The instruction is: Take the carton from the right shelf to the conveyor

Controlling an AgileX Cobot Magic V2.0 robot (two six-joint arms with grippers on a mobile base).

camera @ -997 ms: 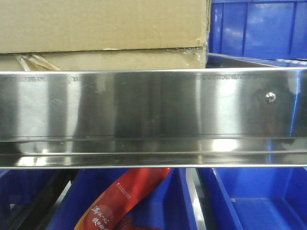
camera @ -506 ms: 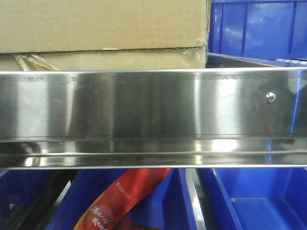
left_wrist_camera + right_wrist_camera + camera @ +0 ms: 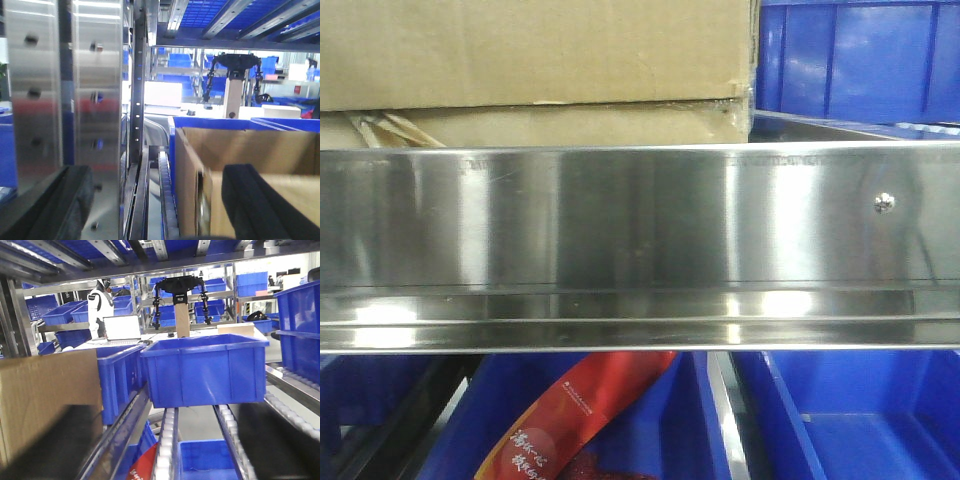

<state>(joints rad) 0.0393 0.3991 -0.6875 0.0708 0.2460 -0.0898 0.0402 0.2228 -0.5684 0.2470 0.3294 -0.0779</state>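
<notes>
The carton (image 3: 260,145) needs to move from the shelf to the conveyor. My left gripper will next take hold of the carton's side near the tape (image 3: 193,181).
A brown carton (image 3: 530,50) sits on the shelf behind the steel front rail (image 3: 640,240), its taped lower part showing just above the rail (image 3: 570,125). In the left wrist view the carton (image 3: 260,145) fills the right half. My left gripper (image 3: 157,210) is open wide, with the carton's left wall between its black fingers (image 3: 260,205). In the right wrist view the carton (image 3: 45,395) is at the left. My right gripper (image 3: 165,450) is open and empty, its left finger (image 3: 50,445) in front of the carton's right side.
A blue bin (image 3: 860,60) stands right of the carton, also ahead in the right wrist view (image 3: 205,370) on roller tracks (image 3: 165,445). Lower blue bins hold a red packet (image 3: 580,410). A steel upright (image 3: 95,100) stands close on the left.
Only the reflections on the steel rail have shifted a little. The carton and bins have not moved.
</notes>
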